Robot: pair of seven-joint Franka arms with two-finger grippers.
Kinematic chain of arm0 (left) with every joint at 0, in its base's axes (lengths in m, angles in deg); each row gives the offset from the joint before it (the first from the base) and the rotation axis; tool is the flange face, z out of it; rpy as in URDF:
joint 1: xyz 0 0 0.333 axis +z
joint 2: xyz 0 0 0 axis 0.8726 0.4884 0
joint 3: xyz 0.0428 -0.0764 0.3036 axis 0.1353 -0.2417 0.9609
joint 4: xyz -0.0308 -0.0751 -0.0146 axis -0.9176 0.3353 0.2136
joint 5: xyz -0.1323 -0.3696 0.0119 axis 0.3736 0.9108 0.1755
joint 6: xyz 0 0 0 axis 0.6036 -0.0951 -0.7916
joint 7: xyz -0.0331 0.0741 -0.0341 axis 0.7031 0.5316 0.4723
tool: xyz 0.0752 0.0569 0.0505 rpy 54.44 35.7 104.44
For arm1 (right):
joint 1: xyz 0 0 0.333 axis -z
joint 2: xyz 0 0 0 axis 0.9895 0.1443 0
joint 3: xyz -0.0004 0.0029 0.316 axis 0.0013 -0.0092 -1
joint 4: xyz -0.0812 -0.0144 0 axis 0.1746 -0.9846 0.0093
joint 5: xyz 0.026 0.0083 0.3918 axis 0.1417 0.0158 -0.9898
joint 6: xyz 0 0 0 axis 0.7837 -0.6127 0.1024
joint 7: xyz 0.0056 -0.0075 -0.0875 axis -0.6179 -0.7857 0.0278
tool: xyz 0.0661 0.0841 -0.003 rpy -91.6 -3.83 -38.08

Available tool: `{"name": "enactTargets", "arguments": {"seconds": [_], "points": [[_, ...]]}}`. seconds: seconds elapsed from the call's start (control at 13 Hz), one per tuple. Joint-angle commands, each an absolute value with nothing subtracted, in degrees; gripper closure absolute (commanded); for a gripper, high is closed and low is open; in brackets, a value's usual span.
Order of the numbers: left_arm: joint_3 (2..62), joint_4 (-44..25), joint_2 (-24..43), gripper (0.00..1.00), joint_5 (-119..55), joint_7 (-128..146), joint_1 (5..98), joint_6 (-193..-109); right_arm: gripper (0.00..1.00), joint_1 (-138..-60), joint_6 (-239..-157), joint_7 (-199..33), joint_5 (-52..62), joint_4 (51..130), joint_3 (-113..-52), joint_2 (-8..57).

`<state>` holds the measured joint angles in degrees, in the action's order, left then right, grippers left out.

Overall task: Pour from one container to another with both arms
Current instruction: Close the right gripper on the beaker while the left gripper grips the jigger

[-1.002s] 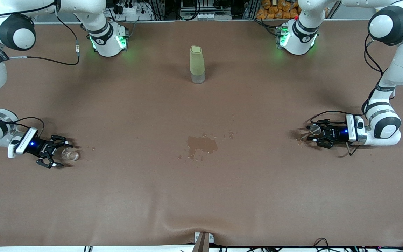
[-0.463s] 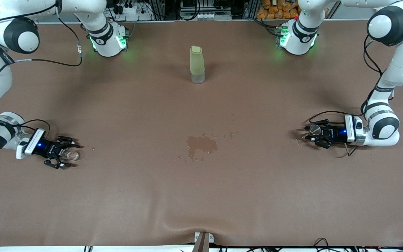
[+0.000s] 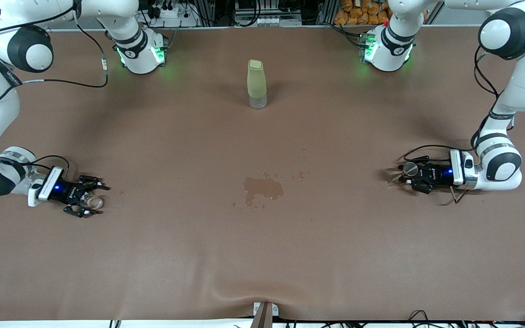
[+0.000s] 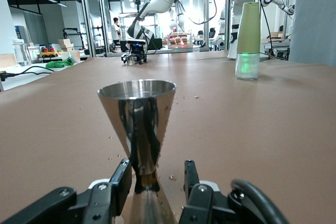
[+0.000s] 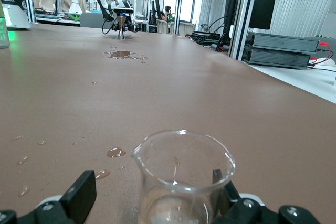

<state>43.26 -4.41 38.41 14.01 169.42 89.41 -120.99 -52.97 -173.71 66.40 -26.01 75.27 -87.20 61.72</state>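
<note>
Next, so that the clear glass cup's spouted rim (image 5: 140, 152) stays free for pouring, my right gripper grabs the cup by its body below that rim (image 5: 176, 203).
The clear glass cup (image 3: 93, 202) stands on the brown table at the right arm's end. My right gripper (image 3: 90, 197) lies low around it and is open. In the right wrist view the cup (image 5: 181, 177) sits between the fingers, with a wide gap to one finger (image 5: 81, 192). The silver jigger (image 3: 410, 169) stands upright at the left arm's end, inside my open left gripper (image 3: 406, 176). Seen from the left wrist, one finger (image 4: 122, 179) is close against the waist of the jigger (image 4: 137, 108), while the other stands apart from it.
A tall pale-green bottle (image 3: 257, 84) stands mid-table, farther from the front camera. A wet puddle (image 3: 262, 187) with scattered droplets marks the middle of the table. Small drops (image 5: 115, 152) lie just past the cup.
My right gripper has slid forward along the table, so the cup now sits between its fingers. The left gripper has drawn slightly in around the jigger. The cup and jigger have stayed put.
</note>
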Motion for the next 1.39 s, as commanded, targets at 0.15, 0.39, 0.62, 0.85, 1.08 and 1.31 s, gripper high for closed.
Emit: {"name": "enactTargets", "arguments": {"seconds": [0.15, 0.39, 0.62, 0.85, 1.08, 1.31], "points": [[43.3, -3.6, 39.6, 0.63, 15.2, 170.6, 89.3, -121.0, 0.0, -53.9, -171.9, 66.8, -24.1, 70.0, -87.2, 65.0], [43.3, -3.6, 39.6, 0.81, 15.3, 169.9, 89.2, -121.0, 0.0, -54.0, -171.9, 66.8, -24.1, 69.9, -87.3, 65.0], [43.4, -3.1, 39.7, 0.92, 14.8, 167.9, 89.0, -120.9, 0.0, -54.2, -172.0, 66.9, -24.1, 69.7, -87.3, 65.4], [43.3, -3.1, 39.6, 1.0, 14.7, 165.9, 88.9, -120.8, 0.0, -54.5, -172.0, 68.1, -24.2, 69.3, -87.3, 66.5], [43.3, -1.6, 39.5, 1.0, 13.2, 165.9, 87.2, -120.7, 0.43, -54.7, -172.0, 68.0, -24.0, 69.3, -87.2, 66.5], [43.2, -0.8, 39.3, 1.0, 12.7, 165.0, 86.3, -120.6, 0.99, -54.8, -172.0, 68.0, -23.9, 69.3, -87.2, 66.5]]}}
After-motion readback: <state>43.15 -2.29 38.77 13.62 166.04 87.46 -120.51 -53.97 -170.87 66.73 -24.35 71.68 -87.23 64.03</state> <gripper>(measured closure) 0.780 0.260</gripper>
